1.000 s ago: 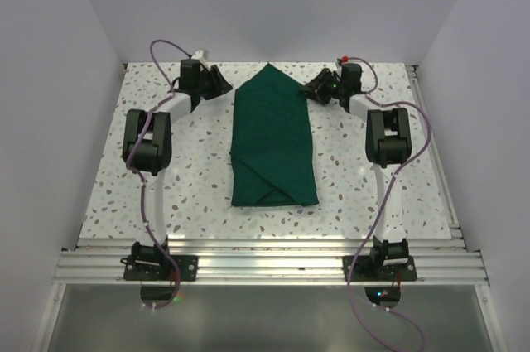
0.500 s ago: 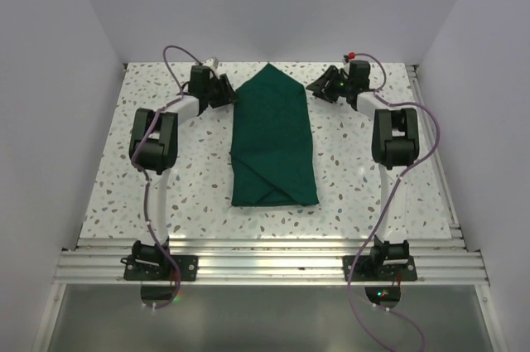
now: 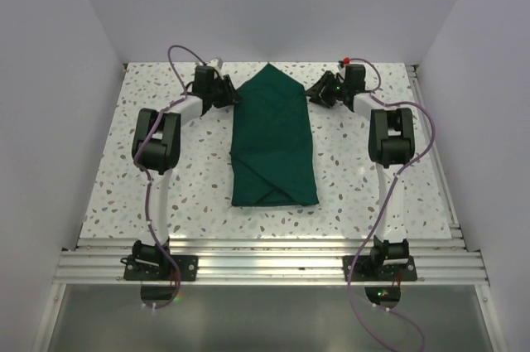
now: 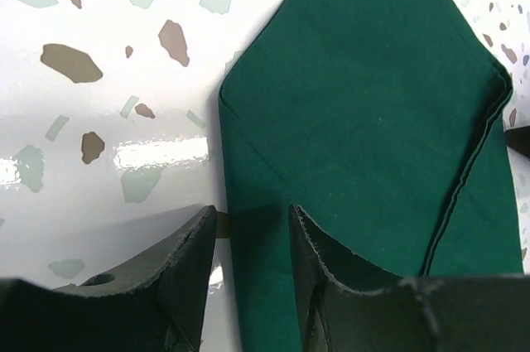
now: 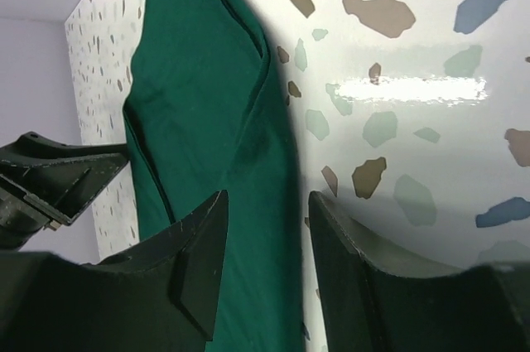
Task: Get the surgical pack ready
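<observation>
The cloth's other edge should stay free for my left gripper, so my right gripper needs to grab the cloth [image 5: 207, 103] next by its edge near the cloth's flap [image 5: 281, 180].
The surgical pack [image 3: 273, 141] is a dark green cloth folded into a long bundle, its pointed flap toward the far wall. No tray or instruments show. My left gripper [image 3: 231, 96] is low at the bundle's far left edge. In the left wrist view it [image 4: 252, 224] is open, and the cloth [image 4: 356, 112] edge runs between the fingers. My right gripper [image 3: 315, 91] is at the far right edge. It [image 5: 267, 207] is open too, straddling the cloth [image 5: 207, 103] border. Neither pinches the fabric.
The speckled white tabletop [image 3: 339, 182] lies on both sides of the bundle. White walls close in the back and sides. An aluminium rail [image 3: 265, 265] holding the arm bases runs along the near edge. The left gripper's fingers [image 5: 50, 182] show in the right wrist view.
The left gripper has moved inward to the far left edge of the cloth bundle. The left jaws have narrowed a little. The bundle has not moved.
</observation>
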Controlling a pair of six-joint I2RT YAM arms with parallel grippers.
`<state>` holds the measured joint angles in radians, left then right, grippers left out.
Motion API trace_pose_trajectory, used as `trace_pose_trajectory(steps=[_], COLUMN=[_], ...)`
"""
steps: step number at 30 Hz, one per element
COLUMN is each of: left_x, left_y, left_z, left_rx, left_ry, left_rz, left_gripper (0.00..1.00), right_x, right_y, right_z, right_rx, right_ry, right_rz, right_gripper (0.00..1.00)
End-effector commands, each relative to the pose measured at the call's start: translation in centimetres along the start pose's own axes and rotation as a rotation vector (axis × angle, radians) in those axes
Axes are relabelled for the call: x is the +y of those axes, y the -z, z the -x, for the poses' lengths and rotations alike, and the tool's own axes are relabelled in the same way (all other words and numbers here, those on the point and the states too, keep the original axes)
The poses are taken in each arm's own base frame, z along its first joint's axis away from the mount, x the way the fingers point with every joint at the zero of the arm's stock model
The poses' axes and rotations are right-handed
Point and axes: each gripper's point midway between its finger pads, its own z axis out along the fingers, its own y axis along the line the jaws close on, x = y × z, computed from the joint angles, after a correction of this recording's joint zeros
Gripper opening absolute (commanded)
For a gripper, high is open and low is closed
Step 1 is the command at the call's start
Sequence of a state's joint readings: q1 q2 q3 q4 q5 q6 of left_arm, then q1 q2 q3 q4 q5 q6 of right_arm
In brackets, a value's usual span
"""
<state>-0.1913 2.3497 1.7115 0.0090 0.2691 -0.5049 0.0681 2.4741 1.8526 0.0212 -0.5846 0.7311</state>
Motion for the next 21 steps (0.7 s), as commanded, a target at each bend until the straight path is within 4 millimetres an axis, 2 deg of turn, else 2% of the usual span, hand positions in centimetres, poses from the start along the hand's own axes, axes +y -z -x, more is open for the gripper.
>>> trace_pose_trajectory(steps=[1, 5, 12, 15, 16, 21], left_x=[1.3, 1.1, 1.2, 1.0, 1.1, 0.6], left_y=[-1.1, -1.3, -1.9, -2.2, -2.5, -3.1], left_z=[-2.8, -3.3, -4.0, -4.0, -4.2, -4.0], left_rx=[0.078, 0.092, 0.104, 0.108, 0.115, 0.120], left_ry=[0.020, 0.024, 0.032, 0.040, 0.045, 0.053], left_rz=[0.034, 0.024, 0.014, 0.000, -0.001, -0.026], left_gripper=[0.44, 0.42, 0.34, 0.26, 0.20, 0.05], right_x=[-0.7, -0.9, -1.4, -1.3, -1.3, -0.9], right_y=[-1.0, -1.4, -1.7, -1.9, -1.9, -2.1], right_z=[-1.5, -2.3, -2.3, -2.1, -2.1, -1.7], right_rx=[0.041, 0.058, 0.063, 0.063, 0.063, 0.059], right_ry=[0.012, 0.010, -0.001, -0.004, -0.004, -0.011], right_rz=[-0.042, -0.049, -0.065, -0.067, -0.067, -0.052], right_gripper=[0.48, 0.47, 0.34, 0.25, 0.20, 0.02])
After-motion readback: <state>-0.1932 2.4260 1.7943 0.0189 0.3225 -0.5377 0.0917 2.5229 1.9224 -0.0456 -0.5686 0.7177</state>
